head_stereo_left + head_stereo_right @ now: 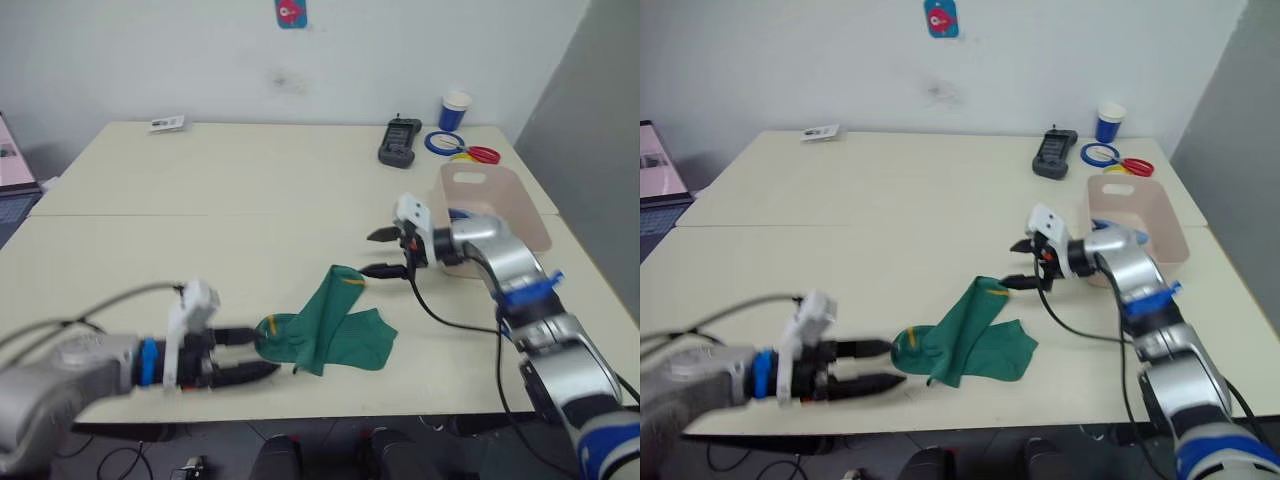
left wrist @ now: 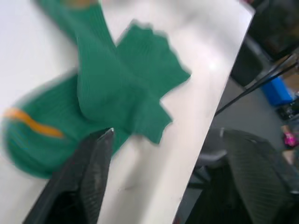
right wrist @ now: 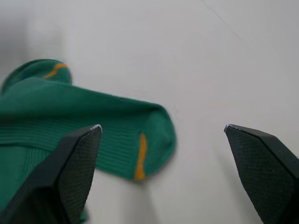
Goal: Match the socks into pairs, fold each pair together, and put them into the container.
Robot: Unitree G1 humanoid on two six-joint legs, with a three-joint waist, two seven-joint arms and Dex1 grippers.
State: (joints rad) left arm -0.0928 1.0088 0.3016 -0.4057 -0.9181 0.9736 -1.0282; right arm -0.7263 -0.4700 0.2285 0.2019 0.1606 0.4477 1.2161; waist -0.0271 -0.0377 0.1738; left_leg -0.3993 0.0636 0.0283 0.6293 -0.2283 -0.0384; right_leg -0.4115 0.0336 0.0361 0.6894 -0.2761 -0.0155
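Note:
My left gripper is to grab the green sock by its yellow-striped toe end (image 1: 272, 337) (image 2: 35, 140) next, to line the socks up as a matched pair.
Two dark green socks (image 1: 335, 325) with yellow marks lie overlapped near the table's front edge, one draped across the other. My left gripper (image 1: 265, 352) is open at the lower sock's toe end, its fingers (image 2: 88, 177) low over the table beside the socks (image 2: 121, 88). My right gripper (image 1: 376, 253) hovers open just above the upper sock's toe end (image 3: 140, 140), between the socks and the container (image 1: 510, 190). The pale pink container stands at the right edge of the table, and something light blue (image 1: 1132, 236) shows inside it.
At the back right are a black device (image 1: 400, 140), a blue-and-white cup (image 1: 455, 108), a blue ring (image 1: 443, 142) and red scissors (image 1: 482, 154). A small card (image 1: 165, 123) lies at the far left; a laptop (image 1: 12, 165) pokes in at the left edge.

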